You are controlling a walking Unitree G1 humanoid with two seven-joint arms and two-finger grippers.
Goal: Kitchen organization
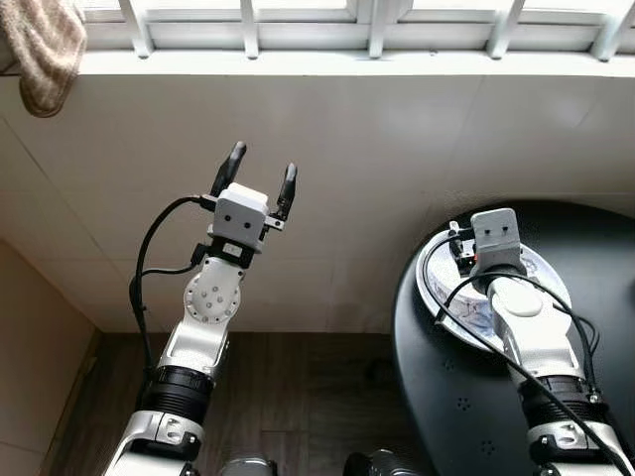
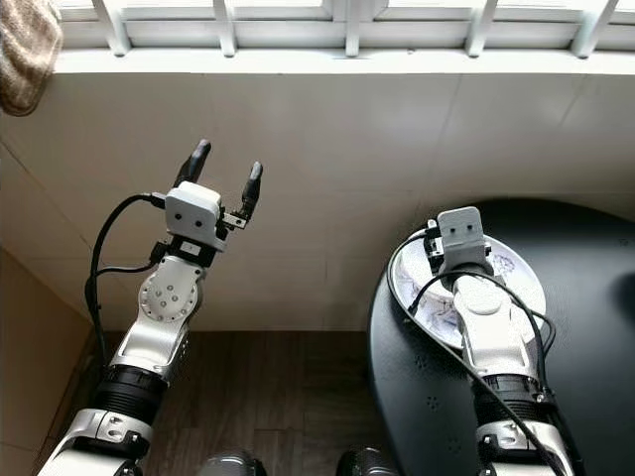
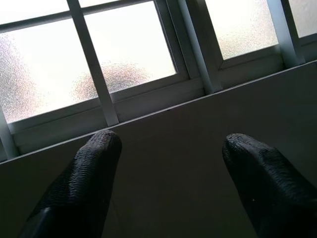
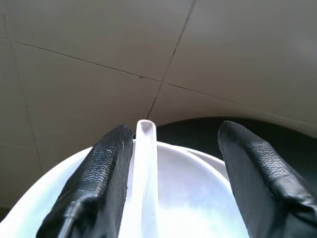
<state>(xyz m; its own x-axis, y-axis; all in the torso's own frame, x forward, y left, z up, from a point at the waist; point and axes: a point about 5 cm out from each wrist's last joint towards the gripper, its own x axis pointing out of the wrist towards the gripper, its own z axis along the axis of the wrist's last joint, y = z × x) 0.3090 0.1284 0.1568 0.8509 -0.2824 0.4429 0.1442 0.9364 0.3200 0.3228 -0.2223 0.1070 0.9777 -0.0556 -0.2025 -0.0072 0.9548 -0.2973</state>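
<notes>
My right gripper grabs the white utensil's thin handle [image 4: 145, 178] next, to empty the round table for kitchen organization.
A white plate [image 1: 548, 275] with a faint print lies on the far-left part of a round black table [image 1: 595, 233]. My right gripper [image 4: 173, 134] hovers low over the plate's left rim, open. In the right wrist view a white spoon-like handle [image 4: 145, 163] sticks up from a white bowl on the plate [image 4: 198, 198], between the fingers and close beside one finger [image 4: 106, 168]. My left gripper [image 1: 263, 164] is raised in front of the tiled wall below the window, open and holding nothing.
A pale tiled wall [image 1: 397, 149] runs under a white-framed frosted window [image 3: 124, 64]. A striped beige towel [image 1: 45, 45] hangs at the upper left. Dark wood floor [image 1: 298, 397] lies between the wall and the table.
</notes>
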